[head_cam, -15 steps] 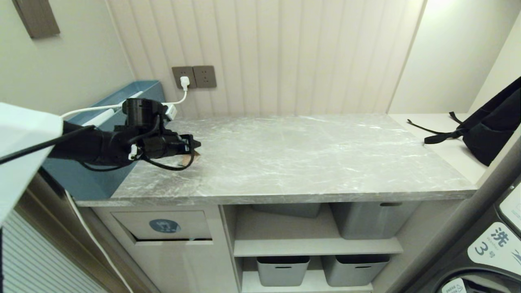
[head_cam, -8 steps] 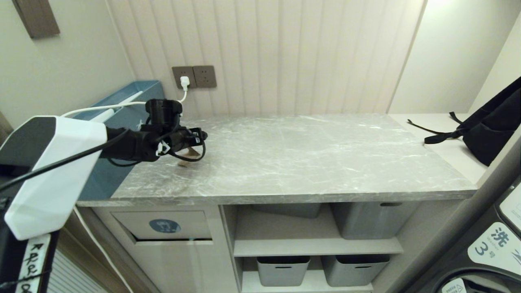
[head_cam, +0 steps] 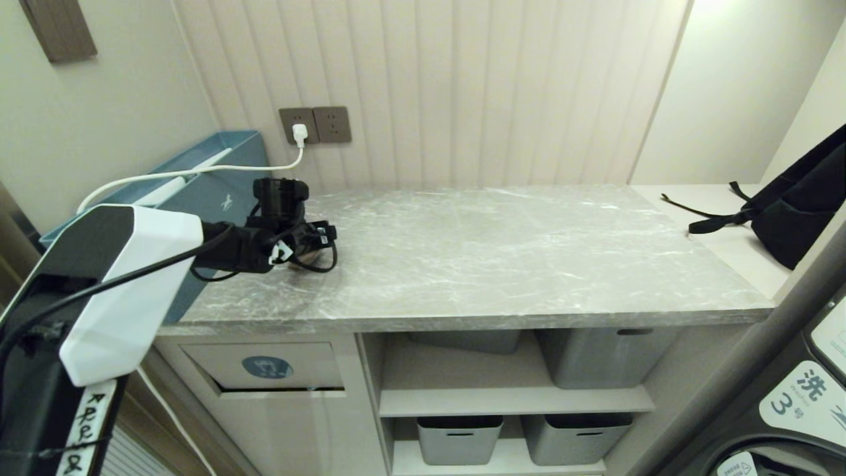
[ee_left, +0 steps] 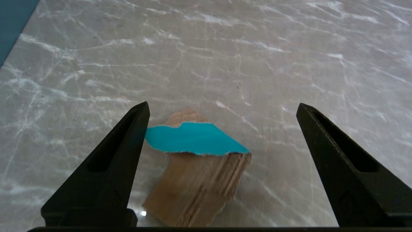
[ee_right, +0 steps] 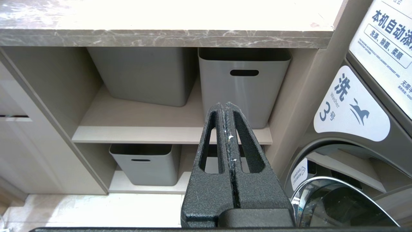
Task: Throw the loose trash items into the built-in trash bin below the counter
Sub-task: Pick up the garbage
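My left gripper grabs the torn cardboard scrap by its teal-faced flap (ee_left: pixel 196 139) next, to throw the scrap into the built-in trash bin.
One of the loose trash items, a torn brown cardboard scrap (ee_left: pixel 193 180) with a teal face, lies bent on the grey marble counter (head_cam: pixel 502 251), with a part sticking up. My left gripper (ee_left: pixel 222 108) hangs just over it, open wide, one finger on each side; the scrap sits nearer one finger (ee_left: pixel 109 167). In the head view the left gripper (head_cam: pixel 325 237) is over the counter's left part and hides the scrap. The built-in trash bin flap (head_cam: pixel 218 365) with its blue sticker is below the counter at the left. My right gripper (ee_right: pixel 224 104) is shut and empty, parked low before the shelves.
A long teal box (head_cam: pixel 218 192) stands left of the gripper, with a white cable running to the wall socket (head_cam: pixel 301 132). A black bag (head_cam: pixel 800 198) lies on the white ledge at the right. Grey tubs (head_cam: pixel 595 357) fill the shelves; a washing machine (ee_right: pixel 354 106) stands right.
My left arm has reached further over the counter and tipped down over the scrap, and its fingers have spread wider. The scrap, seen by the gripper before, is now hidden in the head view.
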Robot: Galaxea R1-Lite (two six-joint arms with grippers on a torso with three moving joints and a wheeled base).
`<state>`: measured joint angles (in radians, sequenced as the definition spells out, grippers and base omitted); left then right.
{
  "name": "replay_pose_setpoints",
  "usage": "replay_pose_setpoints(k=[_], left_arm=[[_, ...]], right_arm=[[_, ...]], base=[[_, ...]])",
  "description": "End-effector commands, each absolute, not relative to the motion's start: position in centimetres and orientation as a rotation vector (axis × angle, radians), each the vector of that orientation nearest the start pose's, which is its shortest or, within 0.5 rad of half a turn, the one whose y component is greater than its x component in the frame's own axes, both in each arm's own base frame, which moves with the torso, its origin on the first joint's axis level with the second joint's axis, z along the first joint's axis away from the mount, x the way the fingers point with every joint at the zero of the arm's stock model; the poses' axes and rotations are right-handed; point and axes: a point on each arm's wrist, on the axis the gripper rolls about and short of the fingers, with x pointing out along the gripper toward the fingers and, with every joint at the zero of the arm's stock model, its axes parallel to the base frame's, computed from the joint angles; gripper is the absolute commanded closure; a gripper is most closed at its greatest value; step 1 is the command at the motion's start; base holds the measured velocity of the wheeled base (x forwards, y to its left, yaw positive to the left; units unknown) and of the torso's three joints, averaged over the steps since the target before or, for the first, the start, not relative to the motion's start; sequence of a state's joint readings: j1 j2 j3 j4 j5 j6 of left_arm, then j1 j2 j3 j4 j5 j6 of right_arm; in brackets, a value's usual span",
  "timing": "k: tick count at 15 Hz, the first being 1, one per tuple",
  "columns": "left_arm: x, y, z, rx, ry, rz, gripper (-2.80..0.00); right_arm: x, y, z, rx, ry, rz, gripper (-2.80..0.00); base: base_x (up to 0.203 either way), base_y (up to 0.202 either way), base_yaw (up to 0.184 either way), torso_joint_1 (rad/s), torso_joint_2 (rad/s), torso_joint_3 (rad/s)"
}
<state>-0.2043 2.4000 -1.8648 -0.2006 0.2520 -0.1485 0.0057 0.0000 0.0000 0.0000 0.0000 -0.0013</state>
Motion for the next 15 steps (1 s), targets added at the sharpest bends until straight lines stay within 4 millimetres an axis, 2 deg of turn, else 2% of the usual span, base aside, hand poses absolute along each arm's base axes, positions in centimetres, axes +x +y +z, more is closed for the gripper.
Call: replay_pose_setpoints(k=[1,5,8,10,12,15], left_arm=[[50.4,-9.9,14.0,-0.073,0.302,0.088,-2.80],[50.8,-10.9,13.6,-0.070,0.256,0.110,-2.80],[50.2,-11.8,15.4,-0.022,0.186,0.152,-2.80],[49.2,-12.9,16.2,0.005,0.150,0.259,-2.80],[48.0,-13.5,15.5,0.048,0.160,0.360,-2.80],[47.5,-14.1,12.8,0.056,0.142,0.449,-2.80]], right_arm=[[-2.3,0.0,7.5,-0.002,-0.002,0.006,0.00],[-2.3,0.0,7.5,-0.002,-0.002,0.006,0.00],[-2.3,0.0,7.5,-0.002,-0.002,0.006,0.00],[-2.3,0.0,7.5,-0.002,-0.002,0.006,0.00],[-2.3,0.0,7.5,-0.002,-0.002,0.006,0.00],[-2.3,0.0,7.5,-0.002,-0.002,0.006,0.00]], base=[[0.000,0.000,0.000,0.000,0.00,0.000],[0.000,0.000,0.000,0.000,0.00,0.000],[0.000,0.000,0.000,0.000,0.00,0.000],[0.000,0.000,0.000,0.000,0.00,0.000],[0.000,0.000,0.000,0.000,0.00,0.000],[0.000,0.000,0.000,0.000,0.00,0.000]])
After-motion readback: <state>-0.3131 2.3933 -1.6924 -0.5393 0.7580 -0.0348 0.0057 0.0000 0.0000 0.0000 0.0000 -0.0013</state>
